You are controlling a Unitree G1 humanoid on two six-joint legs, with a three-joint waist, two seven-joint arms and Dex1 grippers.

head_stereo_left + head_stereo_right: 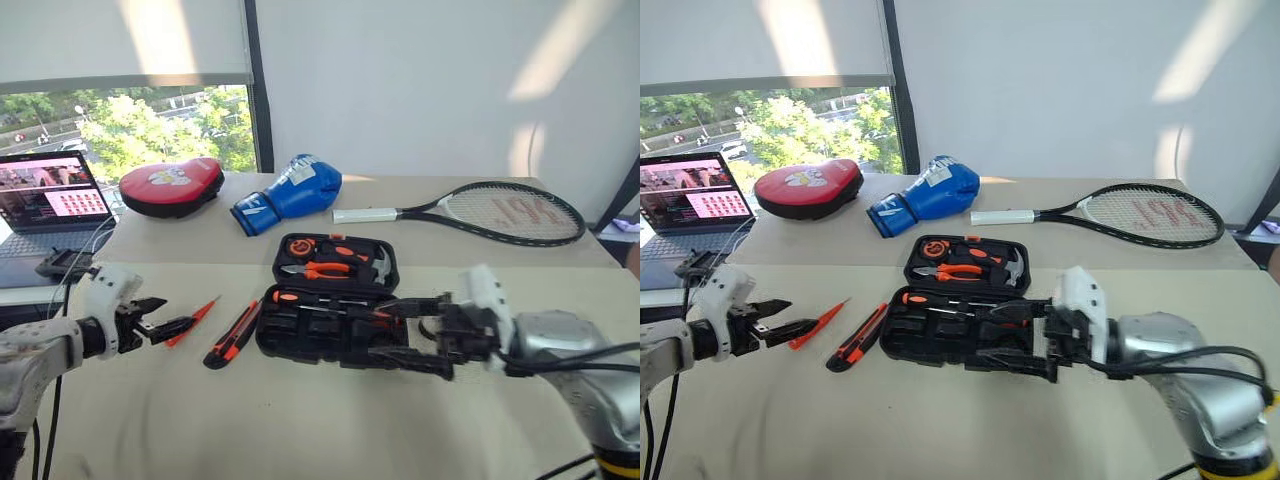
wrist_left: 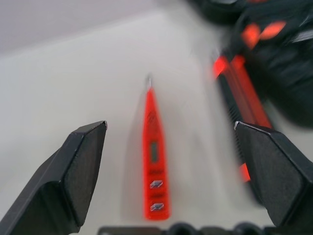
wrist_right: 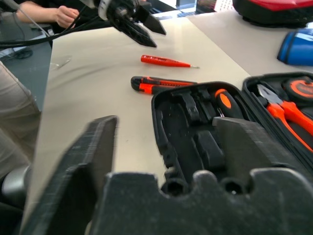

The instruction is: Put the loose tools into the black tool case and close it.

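Observation:
I need to move my left gripper lower, to the orange screwdriver, before I close it on the screwdriver, because its fingertips are above the screwdriver.
The black tool case (image 1: pixel 300 335) lies open in the middle of the table, with two black-and-orange screwdrivers (image 1: pixel 292 297) in its near half. Left of it lie the black-and-orange utility knife (image 1: pixel 233 333) and the slim all-orange screwdriver (image 1: pixel 192 322). My left gripper (image 1: pixel 162 318) is open just left of the orange screwdriver (image 2: pixel 155 161), which lies between its fingers in the left wrist view, apart from both. My right gripper (image 1: pixel 405 335) is open and empty, hovering over the case's right end (image 3: pixel 195 142).
The case lid holds orange-handled pliers (image 1: pixel 320 269), a hammer (image 1: pixel 378 265) and a tape measure. A laptop (image 1: pixel 50 200) stands at far left. A red pad (image 1: pixel 172 185), a blue boxing glove (image 1: pixel 290 195) and a tennis racket (image 1: pixel 500 212) lie behind. A person's hand (image 3: pixel 63 15) is beyond the table.

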